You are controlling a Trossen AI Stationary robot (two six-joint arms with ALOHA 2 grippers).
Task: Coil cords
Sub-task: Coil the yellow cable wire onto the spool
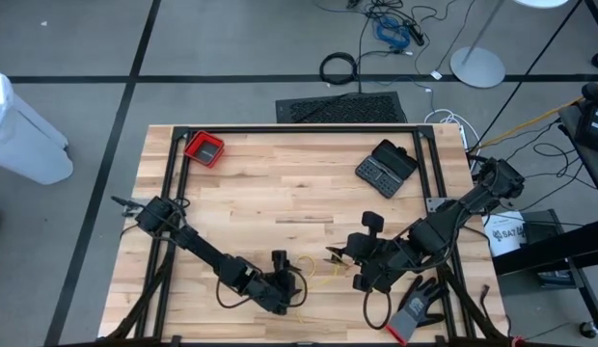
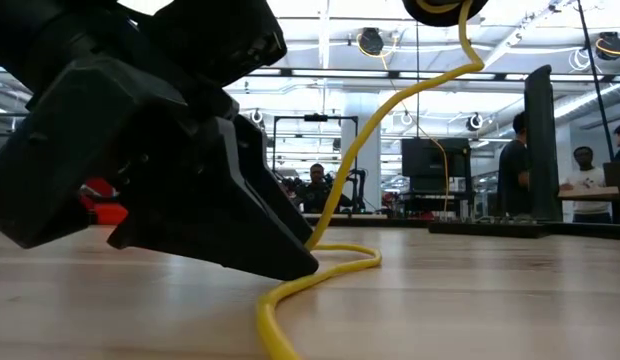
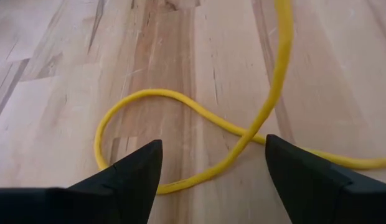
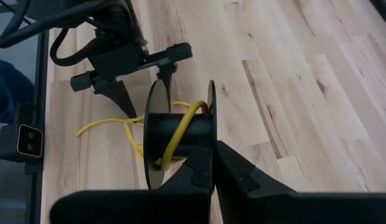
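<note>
My left gripper should next grab the yellow cord by its slack length at the loop's crossing [image 3: 246, 135] to coil it onto the black spool.
The yellow cord [image 3: 199, 118] lies in a loose loop on the wooden table [image 1: 280, 183] and rises to a black spool [image 4: 177, 134], where it wraps around the core. My right gripper [image 4: 213, 152] is shut on the spool, held above the table [image 1: 338, 255]. My left gripper [image 3: 211, 168] is open, low at the table [image 1: 280, 280], with its fingers on either side of the loop's crossing. I cannot tell whether it touches the cord. In the low view the cord [image 2: 320, 265] runs past a left finger and up. I cannot pick out the black cord. My right gripper pinches the spool's nearer disc [image 4: 210, 118] at its rim between its two fingers [image 4: 243, 177]. The fingers slant down from the table's right side. The spool is lifted clear, its axis level. The yellow cord hangs slack from it down to the table.
A grey-black glove with a red cuff [image 1: 415, 308] lies near the front edge, right of centre. A black case [image 1: 386, 167] lies at the far right and a red tray [image 1: 203, 147] at the far left. The table's middle is bare wood.
</note>
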